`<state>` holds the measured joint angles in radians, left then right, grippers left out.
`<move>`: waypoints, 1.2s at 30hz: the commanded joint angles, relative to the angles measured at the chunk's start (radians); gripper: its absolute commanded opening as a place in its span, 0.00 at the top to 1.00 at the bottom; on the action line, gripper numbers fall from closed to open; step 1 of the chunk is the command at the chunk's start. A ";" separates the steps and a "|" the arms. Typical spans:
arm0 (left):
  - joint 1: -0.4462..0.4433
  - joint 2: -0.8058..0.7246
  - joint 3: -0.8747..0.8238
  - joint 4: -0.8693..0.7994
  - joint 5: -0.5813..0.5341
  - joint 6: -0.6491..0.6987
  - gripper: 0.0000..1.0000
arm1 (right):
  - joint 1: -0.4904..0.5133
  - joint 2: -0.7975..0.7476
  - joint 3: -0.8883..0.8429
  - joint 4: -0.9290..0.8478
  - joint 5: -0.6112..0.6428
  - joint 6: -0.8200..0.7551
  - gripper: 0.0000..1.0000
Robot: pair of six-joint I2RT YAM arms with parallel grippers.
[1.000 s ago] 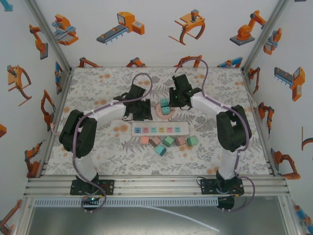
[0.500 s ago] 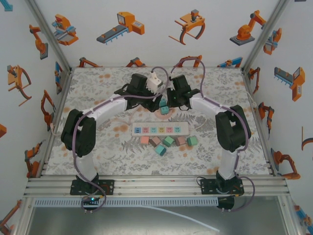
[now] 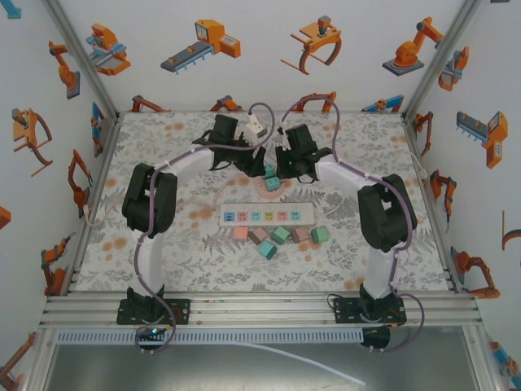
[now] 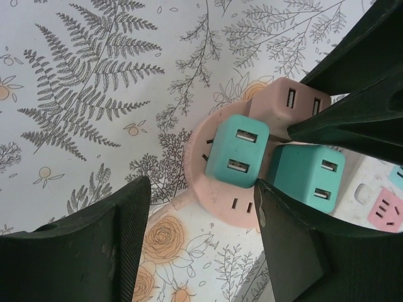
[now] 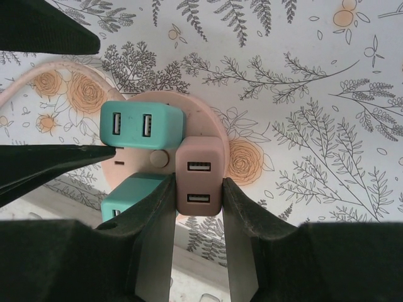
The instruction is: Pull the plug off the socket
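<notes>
I need to pull the teal plug point(image 3: 269, 171) off the socket point(image 3: 270, 194), so next I should grab it across its two long sides with my left gripper.
A round pink socket point(image 5: 196, 106) lies on the patterned table with three plugs standing in it. My right gripper point(image 5: 198, 189) is shut on the pink plug point(image 5: 199, 175), one finger pressed on each of its sides. Two teal plugs point(image 5: 140, 126) point(image 5: 126, 198) sit beside it in the same socket. My left gripper point(image 4: 201, 189) hangs open just above the socket point(image 4: 217, 201), beside a teal plug point(image 4: 236, 151), with nothing between its fingers. From above, both grippers point(image 3: 254, 159) point(image 3: 281, 169) meet over a teal plug point(image 3: 271, 182) at the back middle of the table.
A white power strip point(image 3: 267, 215) lies nearer the arms. Several loose pink and teal plugs point(image 3: 278, 235) are scattered just in front of it. Illustrated walls and a metal frame enclose the table on three sides.
My left arm has lifted away from the left of the socket and swung toward the rear, and its jaws have opened. The right gripper has stayed shut on the pink plug.
</notes>
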<state>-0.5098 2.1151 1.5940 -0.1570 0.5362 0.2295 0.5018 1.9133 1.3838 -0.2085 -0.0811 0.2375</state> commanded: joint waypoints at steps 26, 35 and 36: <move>-0.030 0.095 0.075 -0.047 0.129 0.051 0.79 | 0.050 0.046 0.053 -0.063 0.035 -0.018 1.00; -0.022 -0.037 -0.121 0.375 0.265 -0.043 1.00 | 0.088 0.114 0.070 -0.118 0.128 0.007 1.00; -0.022 -0.049 -0.136 0.412 0.267 -0.045 1.00 | 0.091 0.123 0.073 -0.129 0.130 0.010 1.00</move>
<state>-0.5186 2.1452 1.4895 0.0502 0.6724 0.2577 0.5659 1.9572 1.4605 -0.2604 0.0422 0.2237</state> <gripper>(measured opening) 0.351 0.333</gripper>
